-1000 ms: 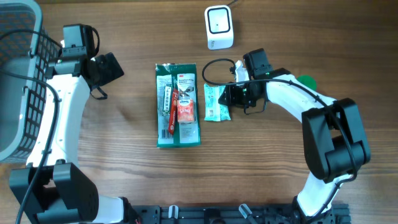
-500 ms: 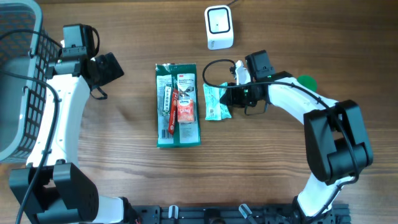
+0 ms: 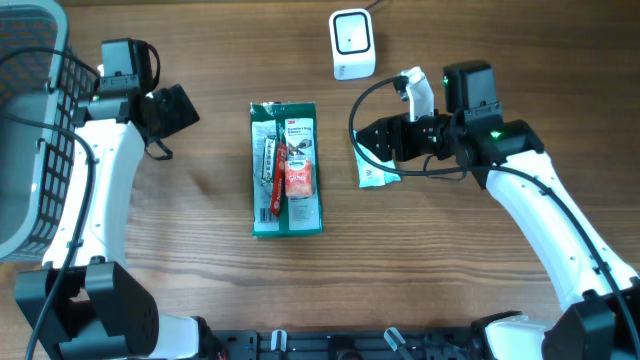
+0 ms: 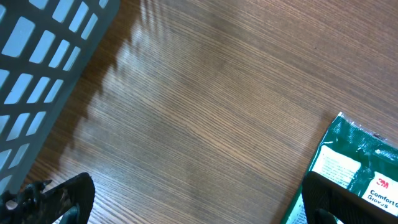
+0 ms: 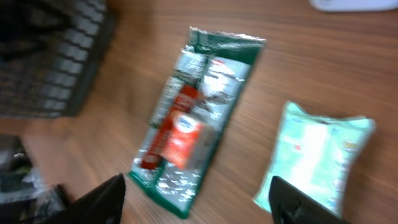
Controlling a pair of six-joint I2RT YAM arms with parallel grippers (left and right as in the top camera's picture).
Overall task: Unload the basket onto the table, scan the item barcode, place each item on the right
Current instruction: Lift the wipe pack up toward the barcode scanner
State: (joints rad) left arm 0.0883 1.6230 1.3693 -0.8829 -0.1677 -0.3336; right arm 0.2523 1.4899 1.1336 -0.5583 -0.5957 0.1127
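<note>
The mint-green packet's broad sides should stay uncovered for the barcode scan, so the robot's right gripper next needs to grab the packet across its middle, by the long side edges.
A white barcode scanner (image 3: 352, 42) stands at the back of the table. A mint-green packet (image 3: 373, 173) (image 5: 317, 158) lies flat just below my right gripper (image 3: 362, 141) (image 5: 199, 205), which hovers over it, open, with nothing between its fingers. A dark green glove packet (image 3: 287, 168) (image 5: 199, 112) with a red sachet (image 3: 297, 178) on top lies in the middle. My left gripper (image 3: 185, 108) (image 4: 196, 202) hangs wide open over bare wood to the left of the green packet (image 4: 360, 165).
A grey mesh basket (image 3: 30, 120) (image 4: 43, 68) fills the far left edge. A black cable (image 3: 352, 110) loops from the right wrist above the mint packet. The wooden table (image 3: 200, 260) shows bare at the front.
My right gripper has opened, let go of the mint packet and drawn back to the right and upward. The mint packet now lies slightly further right. The left arm is still.
</note>
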